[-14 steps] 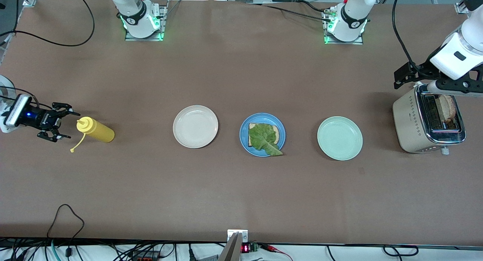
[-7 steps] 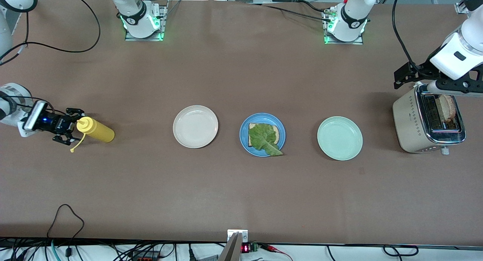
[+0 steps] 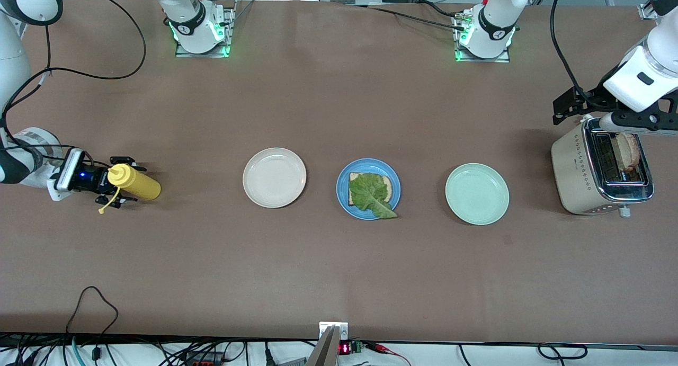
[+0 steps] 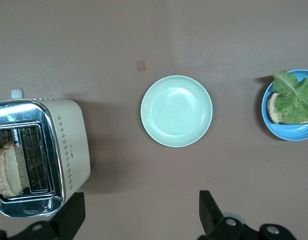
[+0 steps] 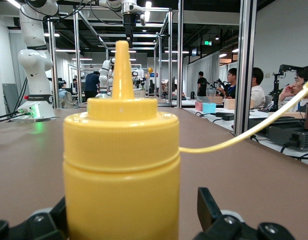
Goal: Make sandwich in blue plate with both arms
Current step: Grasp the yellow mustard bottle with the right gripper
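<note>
Next, my right gripper grips the yellow squeeze bottle by its body (image 5: 121, 202), and the yellow squeeze bottle's nozzle (image 5: 123, 75) stays free to squeeze sauce over the sandwich.
The blue plate (image 3: 341, 188) (image 4: 289, 132) sits mid-table with one toast slice (image 3: 390, 185) on it and a lettuce leaf (image 3: 371, 195) (image 4: 296, 97) on top. Another bread slice (image 3: 629, 150) (image 4: 8, 170) stands in a slot of the toaster (image 3: 574, 170) (image 4: 69, 145) at the left arm's end. My left gripper (image 3: 576, 107) (image 4: 139, 215) hangs open and empty above the table beside the toaster. My right gripper (image 3: 123, 179) (image 5: 134, 207) lies low at the right arm's end, open, with its fingers on either side of the body of an upright yellow squeeze bottle (image 3: 139, 183) (image 5: 121, 165).
A cream-white plate (image 3: 274, 177) lies between the bottle and the blue plate. A mint-green plate (image 3: 476, 194) (image 4: 176, 111) lies between the blue plate and the toaster. The bottle's cap dangles on a yellow tether (image 3: 108, 202). A black cable (image 3: 106, 64) loops near the right arm's base.
My right gripper has slid along the table toward the yellow bottle and now straddles its body below the cap, still open. The left arm has not moved.
</note>
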Robot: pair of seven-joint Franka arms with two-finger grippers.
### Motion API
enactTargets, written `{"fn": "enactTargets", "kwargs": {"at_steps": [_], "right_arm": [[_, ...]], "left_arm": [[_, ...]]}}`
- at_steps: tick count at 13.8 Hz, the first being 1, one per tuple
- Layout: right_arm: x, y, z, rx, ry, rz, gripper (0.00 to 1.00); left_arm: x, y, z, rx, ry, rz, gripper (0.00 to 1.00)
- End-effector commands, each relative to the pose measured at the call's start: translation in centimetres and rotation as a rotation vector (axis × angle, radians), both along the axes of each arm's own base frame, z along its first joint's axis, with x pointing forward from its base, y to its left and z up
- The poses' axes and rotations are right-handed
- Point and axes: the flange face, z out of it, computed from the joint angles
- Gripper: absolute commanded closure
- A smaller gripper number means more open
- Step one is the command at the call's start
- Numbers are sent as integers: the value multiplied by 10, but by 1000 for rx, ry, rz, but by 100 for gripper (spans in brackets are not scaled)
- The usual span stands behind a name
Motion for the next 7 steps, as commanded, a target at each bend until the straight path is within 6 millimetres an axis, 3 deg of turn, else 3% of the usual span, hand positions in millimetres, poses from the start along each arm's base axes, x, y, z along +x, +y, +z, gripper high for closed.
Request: {"fn": "enactTargets", "kwargs": {"at_steps": [1,3,4,7], "right_arm": [[6,1,4,6,-18,-3,9],[9,2,6,-4,-17,-4,51],[11,2,8,-14,-14,-8,63],[28,24,29,-48,-14,26,64]], "left_arm": [[-4,0,2,-10,2,8,0],[-4,0,2,-10,2,8,0],[-4,0,2,-10,2,9,0],[-4,-1,2,-10,2,9,0]]}}
